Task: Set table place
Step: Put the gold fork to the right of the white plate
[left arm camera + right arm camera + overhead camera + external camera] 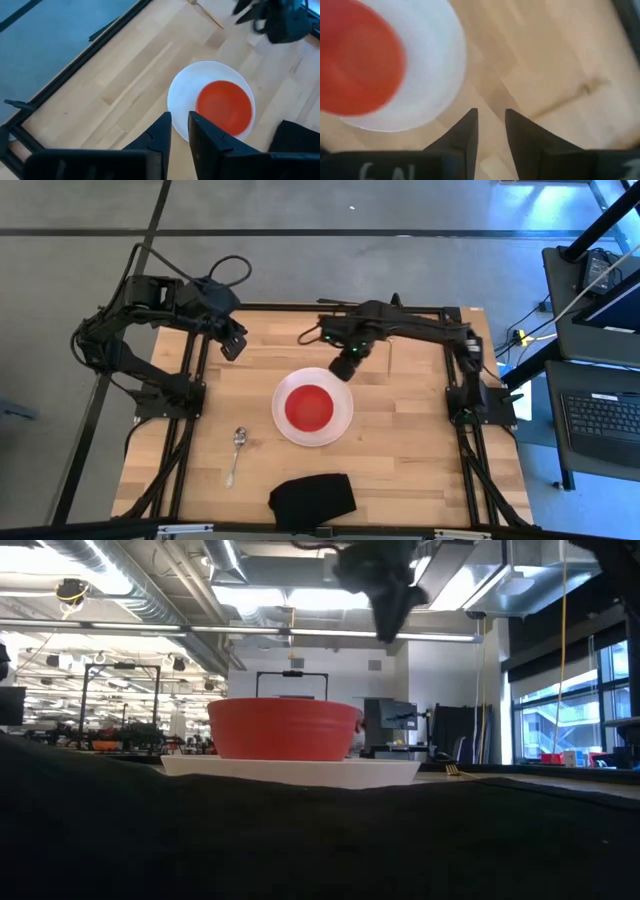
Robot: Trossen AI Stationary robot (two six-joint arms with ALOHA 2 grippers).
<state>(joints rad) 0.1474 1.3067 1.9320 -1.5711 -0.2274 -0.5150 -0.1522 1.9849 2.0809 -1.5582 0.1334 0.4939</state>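
Observation:
I should lay the fork beside the plate [440,80], so I need to grab the fork by its handle [555,106] with my right gripper next.
A red bowl [309,406] stands in a round white plate [341,423] at the middle of the light wooden table [420,450]. A silver spoon [237,455] lies on the table to the plate's left, toward the near edge. A slim fork [389,359] lies beyond the plate at the far right; it also shows in the left wrist view [206,13]. My right gripper [345,366] hovers empty above the plate's far rim, fingers close together. My left gripper [233,346] waits at the far left, partly open and empty.
A black cloth [313,498] lies at the table's near edge, in front of the plate, and fills the foreground of the low view [300,840]. The black metal frame [300,308] runs around the tabletop. Bare wood lies to the plate's right.

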